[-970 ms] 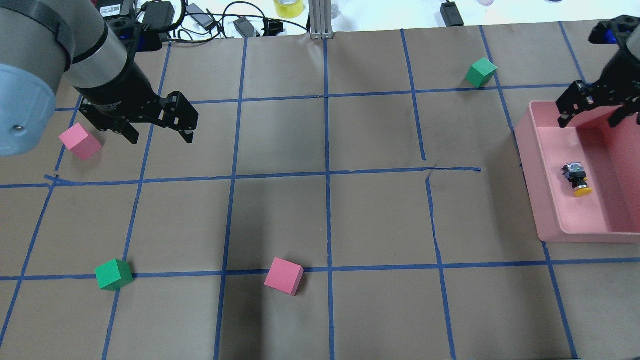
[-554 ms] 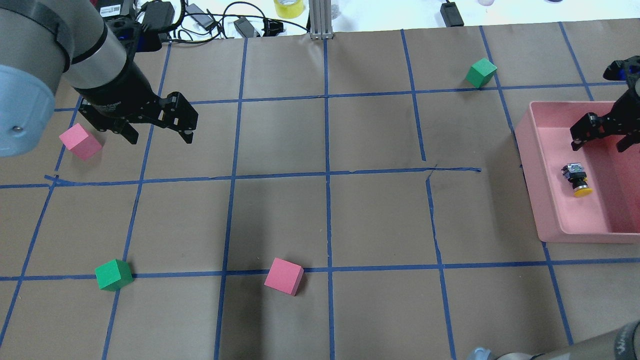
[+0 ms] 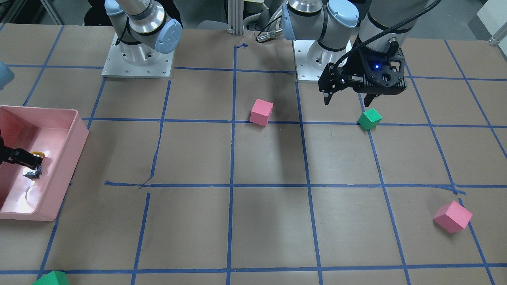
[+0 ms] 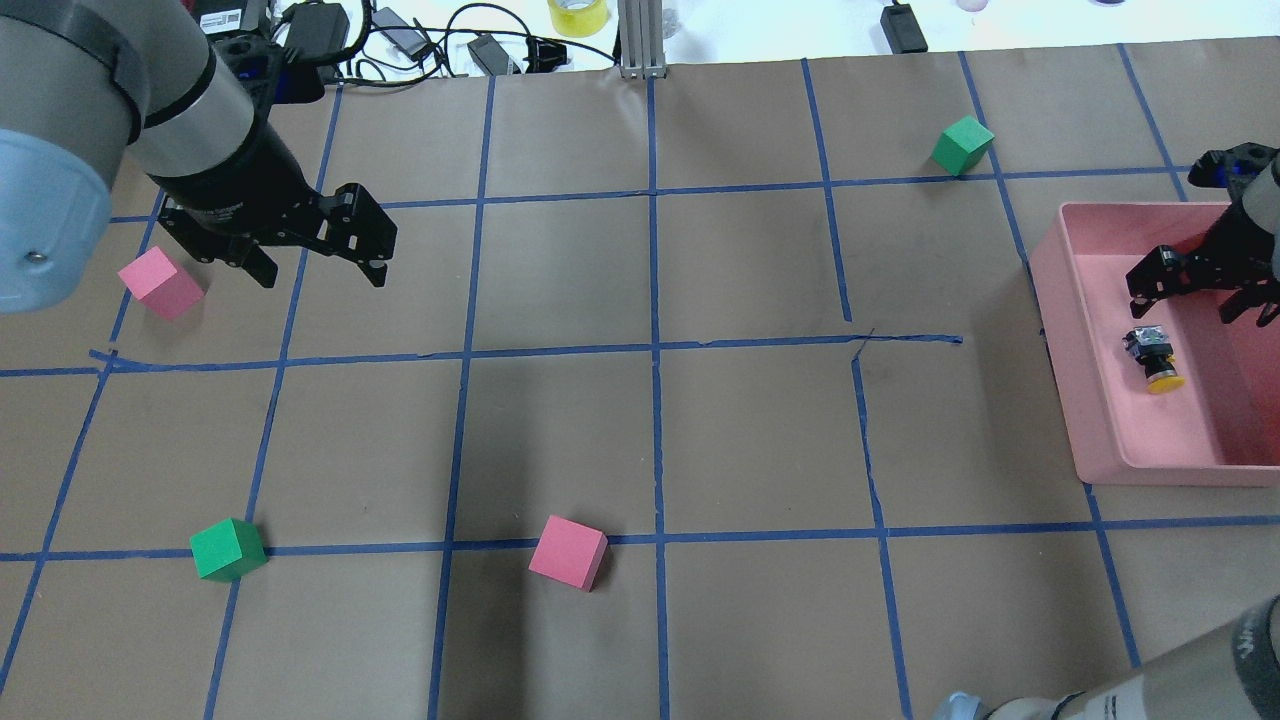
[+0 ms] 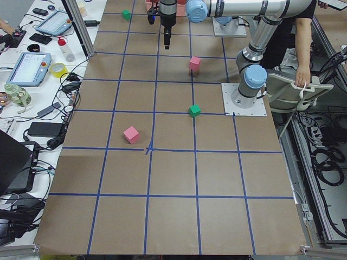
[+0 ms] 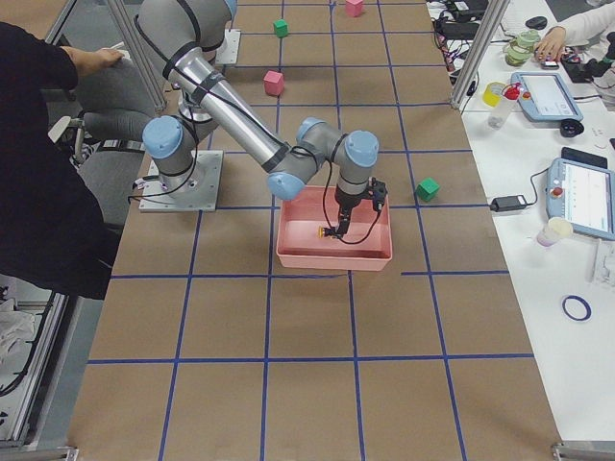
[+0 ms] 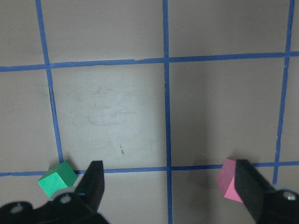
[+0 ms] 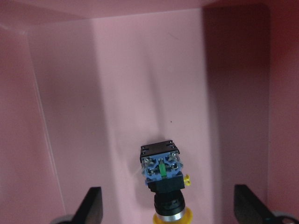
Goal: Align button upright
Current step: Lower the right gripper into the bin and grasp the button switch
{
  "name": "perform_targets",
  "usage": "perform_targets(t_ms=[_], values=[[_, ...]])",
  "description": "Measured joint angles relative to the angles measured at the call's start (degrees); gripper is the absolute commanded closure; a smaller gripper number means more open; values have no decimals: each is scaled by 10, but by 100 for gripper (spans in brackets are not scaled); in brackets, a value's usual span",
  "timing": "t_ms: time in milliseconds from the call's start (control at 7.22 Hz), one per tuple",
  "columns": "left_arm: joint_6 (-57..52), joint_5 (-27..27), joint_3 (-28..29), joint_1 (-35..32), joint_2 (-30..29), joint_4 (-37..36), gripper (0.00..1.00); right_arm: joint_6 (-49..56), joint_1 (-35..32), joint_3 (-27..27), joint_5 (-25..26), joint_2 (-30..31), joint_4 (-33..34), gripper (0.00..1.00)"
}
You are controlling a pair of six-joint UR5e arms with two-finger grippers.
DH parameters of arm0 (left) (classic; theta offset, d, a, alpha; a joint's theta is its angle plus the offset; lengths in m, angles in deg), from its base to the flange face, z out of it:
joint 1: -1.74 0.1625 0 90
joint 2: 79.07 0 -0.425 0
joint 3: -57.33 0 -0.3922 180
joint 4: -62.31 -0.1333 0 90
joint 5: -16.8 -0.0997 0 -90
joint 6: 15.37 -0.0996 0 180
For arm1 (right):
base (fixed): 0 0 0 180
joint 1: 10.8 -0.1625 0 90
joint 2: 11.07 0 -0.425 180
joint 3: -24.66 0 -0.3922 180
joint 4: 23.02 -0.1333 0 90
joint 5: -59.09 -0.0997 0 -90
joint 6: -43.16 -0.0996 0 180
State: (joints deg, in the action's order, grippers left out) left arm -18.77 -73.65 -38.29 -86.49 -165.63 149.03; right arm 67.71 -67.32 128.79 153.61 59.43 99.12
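My right gripper next has to take the button by its black body behind the yellow cap (image 8: 167, 189), to set the button upright.
The button (image 4: 1152, 358) lies on its side on the floor of the pink bin (image 4: 1060, 300), yellow cap toward the robot, square base block away from it. My right gripper (image 4: 1180, 300) is open inside the bin, just beyond and above the button. In the right wrist view the button (image 8: 163, 179) lies between the two spread fingers, untouched. In the front-facing view the button (image 3: 32, 173) shows partly behind a finger. My left gripper (image 4: 322, 280) is open and empty, hanging above the table at the far left.
A pink cube (image 4: 160, 282) lies beside the left gripper. A green cube (image 4: 228, 549) and a pink cube (image 4: 567, 552) lie near the front. A green cube (image 4: 962, 145) lies at the far right. The bin walls surround the right gripper.
My right gripper has moved from over the bin's far rim down and nearer, closer to the button. The button and the left arm have not moved.
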Motion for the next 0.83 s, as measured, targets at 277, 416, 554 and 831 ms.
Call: perform_targets(t_ms=[277, 416, 554, 831], values=[[0, 0, 0, 0, 0, 0, 0, 0, 0, 1, -1, -8, 2, 0], [0, 0, 0, 0, 0, 0, 0, 0, 0, 2, -4, -11, 2, 0], [1, 0, 0, 0, 1, 0, 0, 1, -1, 2, -6, -16, 2, 0], [1, 0, 0, 0, 2, 2, 0, 1, -1, 2, -4, -30, 2, 0]])
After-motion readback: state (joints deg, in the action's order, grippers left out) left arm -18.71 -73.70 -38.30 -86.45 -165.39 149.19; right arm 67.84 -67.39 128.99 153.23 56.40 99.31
